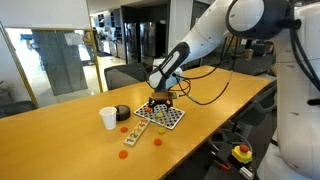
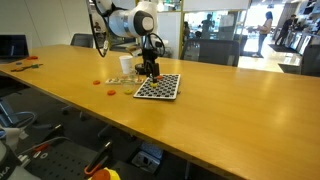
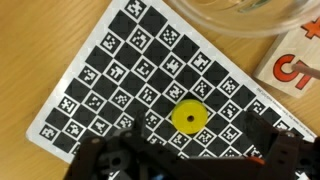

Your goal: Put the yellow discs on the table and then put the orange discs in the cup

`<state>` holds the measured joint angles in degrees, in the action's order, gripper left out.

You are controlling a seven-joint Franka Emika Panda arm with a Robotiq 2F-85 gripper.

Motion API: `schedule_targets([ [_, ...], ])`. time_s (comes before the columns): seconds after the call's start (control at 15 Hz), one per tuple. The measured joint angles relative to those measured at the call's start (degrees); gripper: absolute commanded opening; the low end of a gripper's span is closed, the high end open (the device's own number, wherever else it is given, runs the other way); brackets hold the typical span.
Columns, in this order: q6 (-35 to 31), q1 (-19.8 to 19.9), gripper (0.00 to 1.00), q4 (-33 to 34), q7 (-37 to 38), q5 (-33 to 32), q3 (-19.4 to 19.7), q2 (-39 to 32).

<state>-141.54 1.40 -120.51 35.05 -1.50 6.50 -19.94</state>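
Observation:
My gripper is still too high and needs to lower before it closes on the yellow disc (image 3: 189, 116). My fingers are above the disc's top, and checkered board (image 3: 110, 70) shows around the disc in the wrist view.
A yellow disc (image 3: 188, 117) with a small centre hole lies flat on the black-and-white checkered board (image 3: 110, 70). My gripper (image 3: 190, 152) is open and hovers just above the disc, with one finger on each side of it. In both exterior views the gripper (image 1: 162, 101) (image 2: 148, 71) hangs over the board (image 1: 160, 117) (image 2: 158, 88). The white cup (image 1: 108, 118) stands upright on the wooden table (image 1: 60, 140), apart from the board. Orange discs (image 2: 110, 84) (image 1: 125, 128) lie on the table near the cup. Another small yellow disc (image 1: 157, 142) seems to lie on the table by the board.
A low black round object (image 1: 122, 113) sits beside the cup. A wooden block with an orange-red mark (image 3: 295, 60) lies by the board, and a clear round rim (image 3: 240, 15) beyond it. Black cables (image 1: 205, 95) trail behind the arm. Chairs stand along the table.

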Motion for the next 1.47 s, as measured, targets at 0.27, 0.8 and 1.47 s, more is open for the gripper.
schedule_targets([
  [0.27,0.03,-0.38,1.00,1.67,0.08,0.14,0.27,-2.26],
  [0.8,0.08,-0.44,1.00,1.80,0.10,0.30,1.06,-2.86],
  [1.47,0.04,-0.44,0.49,2.43,0.10,0.81,1.09,-4.31],
])
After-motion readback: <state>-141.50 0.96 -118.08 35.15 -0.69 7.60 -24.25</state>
